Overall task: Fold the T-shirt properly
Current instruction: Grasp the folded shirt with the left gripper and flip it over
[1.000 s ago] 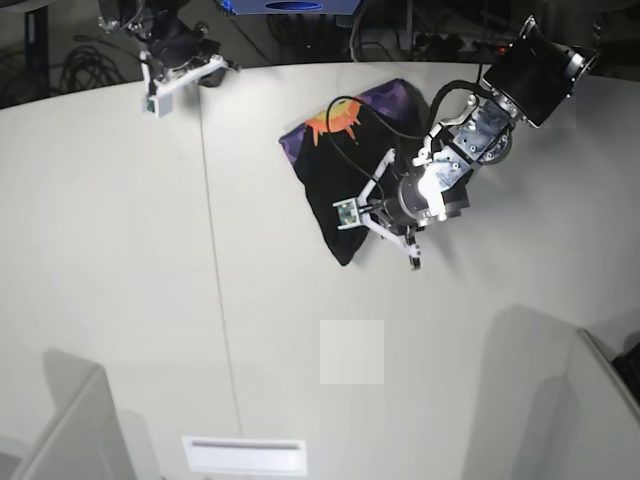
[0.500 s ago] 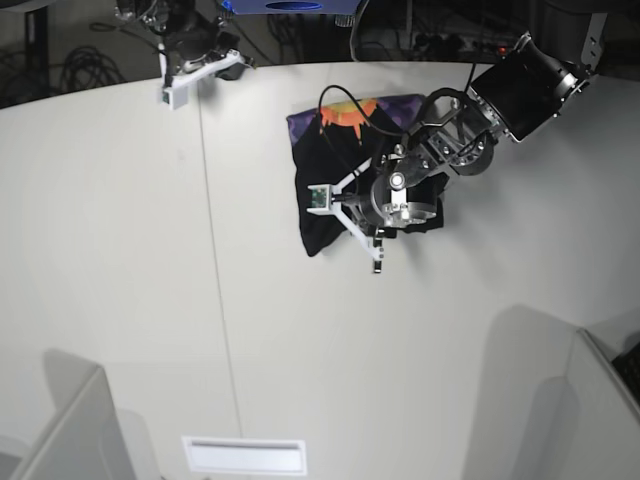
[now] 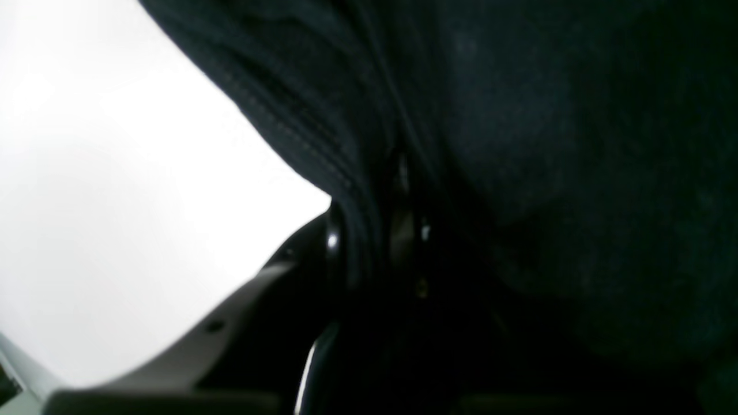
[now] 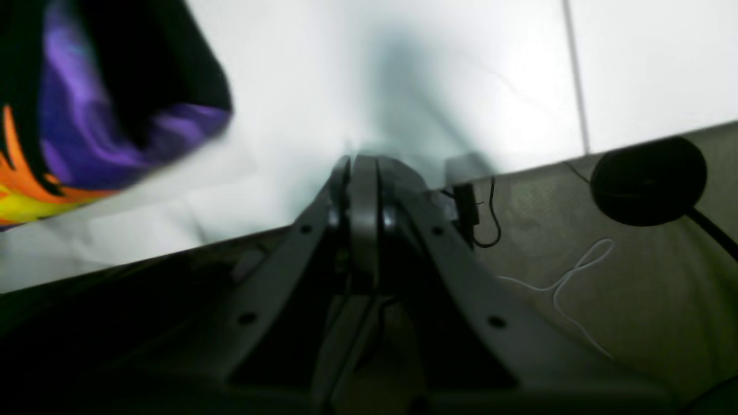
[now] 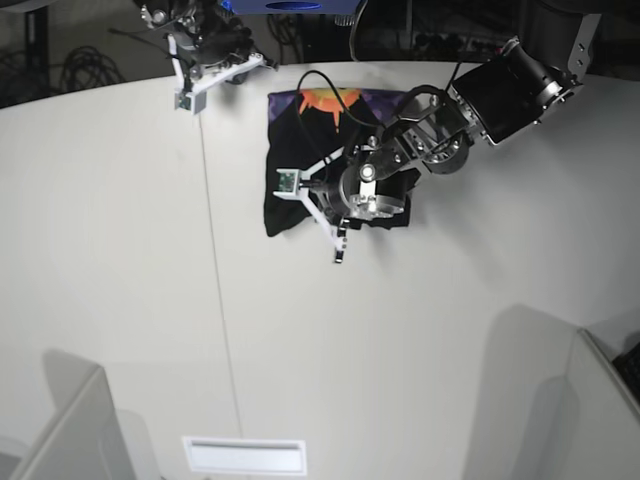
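The pinched fold [image 3: 363, 207] is on the side of the black T-shirt opposite the print, so it would lie flat. My left gripper should open.
The black T-shirt [image 5: 300, 165] lies bunched on the white table [image 5: 120, 250], its orange-and-purple print [image 5: 335, 100] at the far edge. My left gripper [image 5: 345, 205] reaches in from the upper right and sits on the shirt's near side. In the left wrist view, black T-shirt cloth [image 3: 519, 144] fills the middle and right, with the white table at the left, and a stitched fold of it runs between the pinched fingers of the left gripper [image 3: 369, 230]. My right gripper [image 5: 205, 60] hovers at the table's far edge, left of the shirt. The right gripper [image 4: 360, 190] is shut and holds nothing, with the print [image 4: 69, 144] at the left of that view.
A thin seam [image 5: 208, 220] crosses the table from far to near. Grey partitions stand at the near left [image 5: 70, 430] and near right [image 5: 560, 400]. A white slot [image 5: 245, 455] sits at the near edge. Beyond the far edge are floor cables [image 4: 553, 288] and a black round object [image 4: 648, 178].
The left gripper has dragged the T-shirt leftward and toward the far edge, and the shirt has turned squarer. The right arm has moved rightward along the far edge, closer to the shirt.
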Controlling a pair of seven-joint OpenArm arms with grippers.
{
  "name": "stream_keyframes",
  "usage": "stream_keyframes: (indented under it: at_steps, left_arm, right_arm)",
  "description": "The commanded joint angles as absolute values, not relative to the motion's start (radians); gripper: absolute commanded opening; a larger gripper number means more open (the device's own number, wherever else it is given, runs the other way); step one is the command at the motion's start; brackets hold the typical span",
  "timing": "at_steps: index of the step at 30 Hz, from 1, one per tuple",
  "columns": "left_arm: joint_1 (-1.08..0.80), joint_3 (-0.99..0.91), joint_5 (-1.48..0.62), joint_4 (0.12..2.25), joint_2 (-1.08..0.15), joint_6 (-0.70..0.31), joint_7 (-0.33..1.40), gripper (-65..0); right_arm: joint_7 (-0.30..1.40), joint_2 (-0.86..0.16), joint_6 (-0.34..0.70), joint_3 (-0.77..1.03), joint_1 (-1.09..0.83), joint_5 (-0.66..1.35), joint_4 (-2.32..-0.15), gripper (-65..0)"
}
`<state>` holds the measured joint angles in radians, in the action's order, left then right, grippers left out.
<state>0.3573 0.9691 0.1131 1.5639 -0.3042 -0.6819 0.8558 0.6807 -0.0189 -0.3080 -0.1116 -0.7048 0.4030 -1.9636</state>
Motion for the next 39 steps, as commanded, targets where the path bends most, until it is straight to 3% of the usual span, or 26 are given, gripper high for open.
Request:
stream_keyframes:
  at_steps: [1, 29, 36, 39]
  left_arm:
    - [0.361, 0.97, 0.091, 1.567, -0.306, -0.698, 0.849, -65.0]
    - [0.374, 0.969, 0.091, 1.563, -0.298, -0.698, 0.855, -65.0]
    - [0.417, 0.966, 0.09, 1.566, -0.3, -0.698, 0.857, -27.3]
    - [0.438, 0.961, 0.09, 1.573, -0.3, -0.698, 0.858, -19.1]
  right_arm:
    - [0.677, -0.022, -0.314, -0.113, -0.702, 0.4, -1.977, -65.0]
    - [0.677, -0.022, -0.314, -0.114, -0.687, 0.4, -1.977, -65.0]
    - [0.677, -0.022, -0.314, -0.114, -0.687, 0.4, -1.977, -65.0]
    - [0.677, -0.022, -0.314, -0.114, -0.687, 0.4, -1.977, -65.0]
